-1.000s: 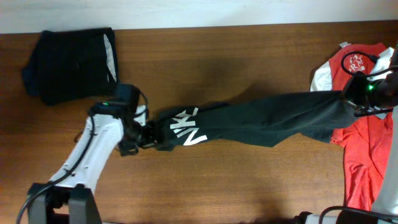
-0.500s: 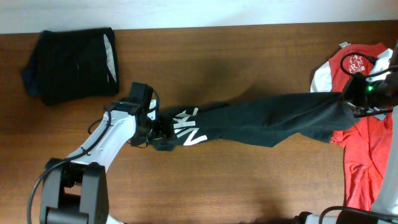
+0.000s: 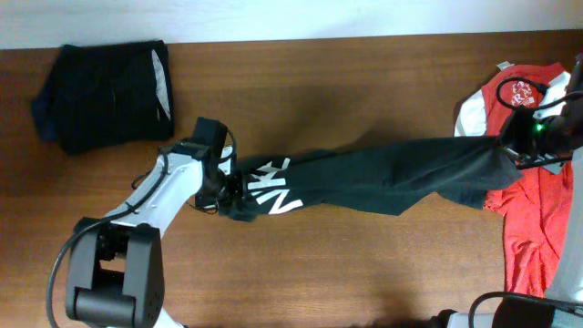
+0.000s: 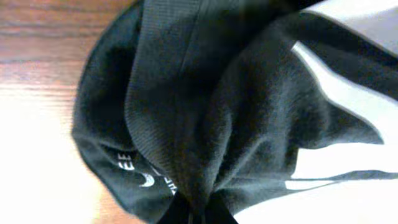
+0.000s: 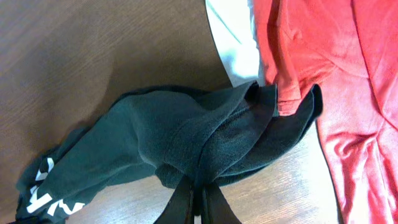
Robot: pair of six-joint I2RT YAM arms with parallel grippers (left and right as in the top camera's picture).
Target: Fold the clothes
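The dark green T-shirt's bunched end (image 3: 492, 169) is hanging over the red T-shirt (image 3: 533, 228), so I need to move the dark green T-shirt onto the wooden tabletop before my right gripper lets go.
A dark green T-shirt (image 3: 392, 173) with white block lettering (image 3: 273, 188) stretches across the table from left of middle to the right edge. My left gripper (image 3: 228, 191) is shut on its left end, the cloth bunching between the gripper's fingers (image 4: 189, 214). At the right, my right gripper (image 3: 510, 150) is shut on the other end of the dark green T-shirt (image 5: 205, 143), with dark green cloth pinched between its fingertips (image 5: 214, 208). A red T-shirt (image 3: 533, 228) with white sleeves lies flat under the right arm. A black garment (image 3: 105, 96) with pale lining sits folded at the far left.
The wooden table (image 3: 364, 264) runs to a pale wall along the far edge. The red T-shirt (image 5: 336, 81) lies partly beneath the right end of the dark green T-shirt. The left arm's base (image 3: 109, 282) stands at the near left.
My left gripper slid right onto the lettered end of the dark green T-shirt and closed on the cloth. The right gripper kept its hold and place.
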